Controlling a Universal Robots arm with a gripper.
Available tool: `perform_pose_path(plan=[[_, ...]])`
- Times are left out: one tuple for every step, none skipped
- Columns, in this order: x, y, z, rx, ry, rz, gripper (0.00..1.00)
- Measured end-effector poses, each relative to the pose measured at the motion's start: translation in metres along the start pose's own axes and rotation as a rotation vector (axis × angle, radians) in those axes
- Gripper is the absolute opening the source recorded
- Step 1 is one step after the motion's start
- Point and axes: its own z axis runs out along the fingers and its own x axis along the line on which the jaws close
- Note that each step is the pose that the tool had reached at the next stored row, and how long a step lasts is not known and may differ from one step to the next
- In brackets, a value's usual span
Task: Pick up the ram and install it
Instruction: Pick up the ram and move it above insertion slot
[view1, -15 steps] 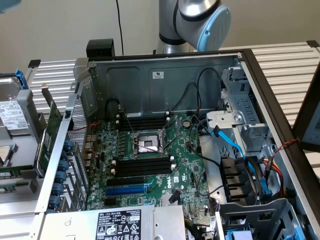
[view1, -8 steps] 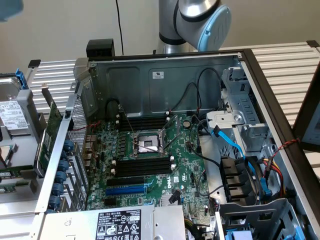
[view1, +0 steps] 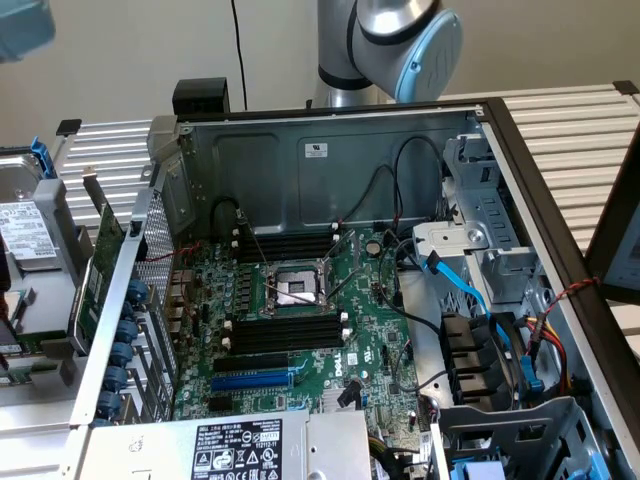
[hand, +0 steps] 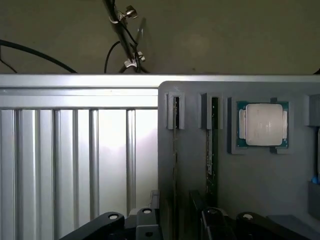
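Note:
The ram's end is inside the holder's narrow slot, which closes around it. I next need to grip the ram with my gripper by the middle of its exposed long edge.
Two ram sticks stand edge-on in narrow slots of a grey holder block: one ram and a second ram, each showing a thin green edge. My gripper hangs above the near end of these slots. It is open, with its black fingers spread to either side and a ram stick between them. In the exterior view, the arm's elbow stands behind the open computer case. The black memory slots lie beside the CPU socket on the motherboard.
A CPU chip rests in a recess of the holder block. Ribbed aluminium table lies beside the block. Outside the case, a green expansion card stands at the exterior view's left, with cables and a drive cage inside it at its right.

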Motion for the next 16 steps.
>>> perform_pose_path(plan=[[-0.001, 0.0, 0.0014, -0.002, -0.0001, 0.001, 0.36], [-0.001, 0.0, 0.003, -0.0033, -0.0001, 0.003, 0.36], [-0.001, 0.0, 0.0043, -0.0049, -0.0001, 0.004, 0.36], [-0.001, 0.0, 0.0056, -0.0063, 0.0001, 0.005, 0.36], [-0.001, 0.0, 0.0071, -0.0074, 0.0001, 0.006, 0.36], [-0.001, 0.0, 0.0085, -0.0084, 0.0001, 0.007, 0.36], [-0.001, 0.0, 0.0098, -0.0093, 0.0001, 0.008, 0.36], [-0.001, 0.0, 0.0111, -0.0102, 0.0001, 0.009, 0.36], [-0.001, -0.0001, 0.0124, -0.0111, 0.0001, 0.01, 0.36], [-0.001, -0.0001, 0.0135, -0.0122, 0.0001, 0.01, 0.36], [-0.001, -0.0001, 0.0146, -0.0132, 0.0002, 0.011, 0.36], [-0.001, -0.0001, 0.0156, -0.0141, 0.0002, 0.012, 0.36], [-0.001, -0.0001, 0.0167, -0.0148, 0.0002, 0.012, 0.36], [-0.001, -0.0001, 0.0179, -0.0158, 0.0002, 0.013, 0.36], [-0.001, -0.0001, 0.0194, -0.0164, 0.0002, 0.014, 0.36], [-0.001, -0.0001, 0.0209, -0.0169, 0.0002, 0.014, 0.34]])
